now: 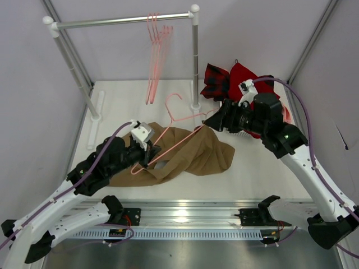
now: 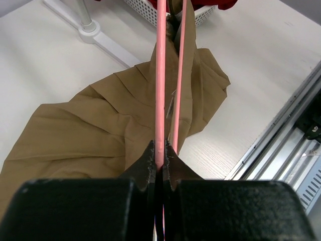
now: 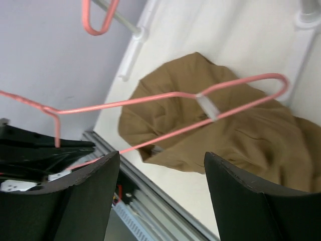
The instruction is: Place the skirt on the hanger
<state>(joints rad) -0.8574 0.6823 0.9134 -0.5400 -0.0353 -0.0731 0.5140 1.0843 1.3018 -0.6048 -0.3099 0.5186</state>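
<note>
I should next use my right gripper to grab the hanger by its wire beside the hook, so its ends and lower bar stay free for the skirt.
The tan skirt [image 1: 196, 154] lies crumpled on the white table, mid-front. A pink hanger [image 1: 185, 119] stretches across above it, hook pointing toward the rack. My left gripper [image 1: 150, 150] is shut on the hanger's near-left corner. In the left wrist view the pink wire [image 2: 160, 75] runs straight out from the closed left gripper [image 2: 161, 150] over the skirt [image 2: 100, 120]. My right gripper [image 1: 216, 120] stands open beside the hanger's right end, holding nothing. From the right wrist the hanger [image 3: 165, 95] and skirt [image 3: 225, 135] lie beyond the spread right gripper [image 3: 160, 156].
A clothes rail [image 1: 123, 21] at the back carries several more pink hangers [image 1: 154, 39]. A red garment [image 1: 244, 75] and plaid cloth [image 1: 216, 78] sit at the back right by a white basket [image 2: 145, 10]. The rack's foot [image 2: 90, 30] and the aluminium frame [image 1: 179, 216] bound the table.
</note>
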